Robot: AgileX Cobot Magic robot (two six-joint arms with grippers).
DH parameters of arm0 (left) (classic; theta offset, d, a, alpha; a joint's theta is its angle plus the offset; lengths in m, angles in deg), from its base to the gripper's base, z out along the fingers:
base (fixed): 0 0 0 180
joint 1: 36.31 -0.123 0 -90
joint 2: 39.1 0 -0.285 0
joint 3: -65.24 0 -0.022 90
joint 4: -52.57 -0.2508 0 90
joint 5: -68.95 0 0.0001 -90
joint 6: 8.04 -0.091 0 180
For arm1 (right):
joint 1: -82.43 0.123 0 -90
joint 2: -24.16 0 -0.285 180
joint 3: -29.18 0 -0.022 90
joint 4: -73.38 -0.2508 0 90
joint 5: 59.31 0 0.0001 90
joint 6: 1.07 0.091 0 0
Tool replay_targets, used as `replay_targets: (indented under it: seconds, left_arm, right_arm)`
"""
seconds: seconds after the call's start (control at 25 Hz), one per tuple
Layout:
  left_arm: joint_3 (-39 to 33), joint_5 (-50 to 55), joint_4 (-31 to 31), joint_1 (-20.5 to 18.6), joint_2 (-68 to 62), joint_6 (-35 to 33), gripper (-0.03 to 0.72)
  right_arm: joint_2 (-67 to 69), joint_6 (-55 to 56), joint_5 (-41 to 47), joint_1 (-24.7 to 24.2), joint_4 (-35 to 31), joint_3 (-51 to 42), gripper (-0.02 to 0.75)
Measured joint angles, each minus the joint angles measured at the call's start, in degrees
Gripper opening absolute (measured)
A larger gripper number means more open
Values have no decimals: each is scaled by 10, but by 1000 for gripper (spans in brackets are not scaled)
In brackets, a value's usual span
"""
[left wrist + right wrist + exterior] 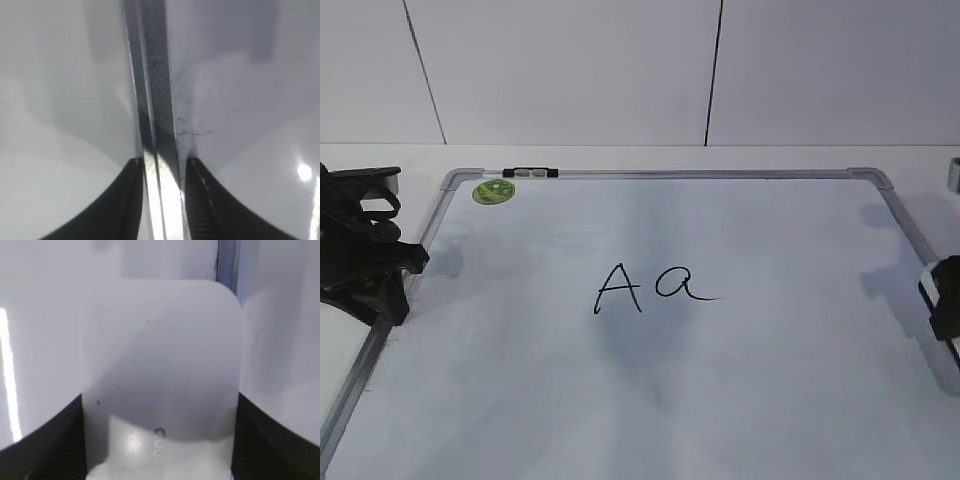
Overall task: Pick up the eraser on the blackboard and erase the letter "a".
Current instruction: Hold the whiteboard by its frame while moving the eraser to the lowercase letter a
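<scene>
The left gripper should keep holding the whiteboard by its silver frame bar (382, 340) next, to steady the whiteboard (770, 390) for erasing the "a".
The board (770, 390) is a white board with a silver frame that lies flat and fills the table. The small cursive letter "a" (682, 285) is at its middle, right of a capital "A" (618, 288). The white eraser (160, 355) sits between the two fingers of my right gripper (160, 407), which touch its sides. In the exterior view this gripper (948, 300) and the eraser's edge (928, 287) are at the board's right frame, far from the "a". My left gripper (390, 262) holds the board by the left frame, its fingers (162, 162) straddling the rail.
A round green sticker (493, 191) is at the board's far left corner. A black and grey clip (530, 172) sits on the far frame rail. The silver frame rail (155, 100) runs under my left gripper. A white wall stands behind the table.
</scene>
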Motion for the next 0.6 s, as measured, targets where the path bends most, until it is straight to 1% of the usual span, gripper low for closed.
replay_targets:
  seconds: [0.12,0.4,0.52,0.6]
  left_arm:
    - [0,1,0,0,0,0,214]
    - [0,1,0,0,0,0,214]
    - [0,1,0,0,0,0,214]
    - [0,2,0,0,0,0,214]
  right_arm:
    - [0,-4,13,0,-13,29,544]
    - [25,-42,60,1,-71,116,544]
    - [47,-46,78,24,-74,158,544]
    - [66,-46,84,56,-75,185,544]
